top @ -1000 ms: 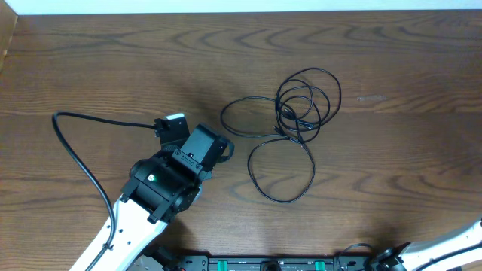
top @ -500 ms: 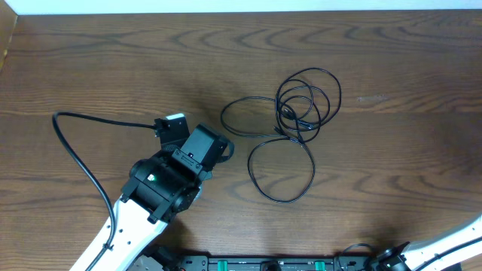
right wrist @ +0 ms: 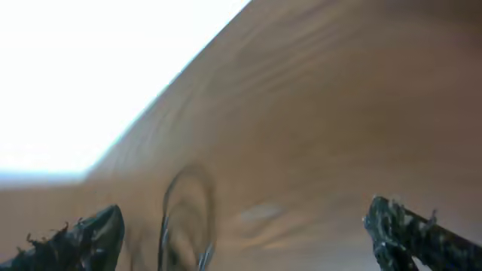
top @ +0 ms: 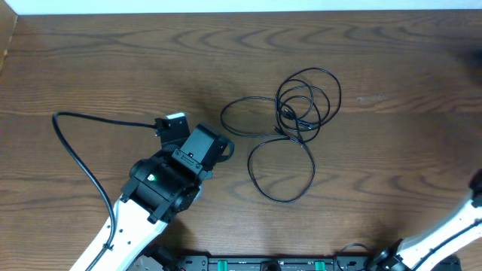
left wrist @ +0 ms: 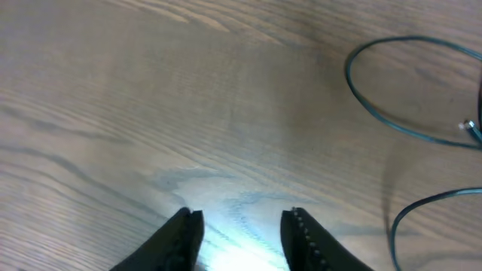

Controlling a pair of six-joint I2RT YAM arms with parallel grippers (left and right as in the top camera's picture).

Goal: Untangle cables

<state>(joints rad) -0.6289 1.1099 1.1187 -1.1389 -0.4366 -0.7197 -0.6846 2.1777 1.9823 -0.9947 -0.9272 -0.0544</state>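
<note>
The robot's right gripper should next pick up a cable by the tangle's far loop (top: pixel 327 73). The cable's ends will then stay free to untangle the cables.
The cables (top: pixel 295 124) lie in a tangle of thin black loops on the wooden table (top: pixel 392 173), right of centre. My left gripper (top: pixel 224 148) sits just left of the tangle, apart from it. In the left wrist view its jaws (left wrist: pixel 242 226) stand open over bare wood, and cable loops (left wrist: pixel 350 83) curve at the right edge. In the blurred right wrist view, my right gripper (right wrist: pixel 248 241) is wide open with nothing between its fingers, and a cable loop (right wrist: pixel 188 218) shows far ahead.
The left arm's thick black cable (top: pixel 75 150) arcs over the table's left side. The right arm's white link (top: pixel 452 229) enters at the bottom right corner. The table's far edge (top: pixel 241 12) runs along the top.
My left gripper's jaws have spread apart; its arm has not moved. The right arm's white link has swung upward at the right edge. The cables lie unchanged.
</note>
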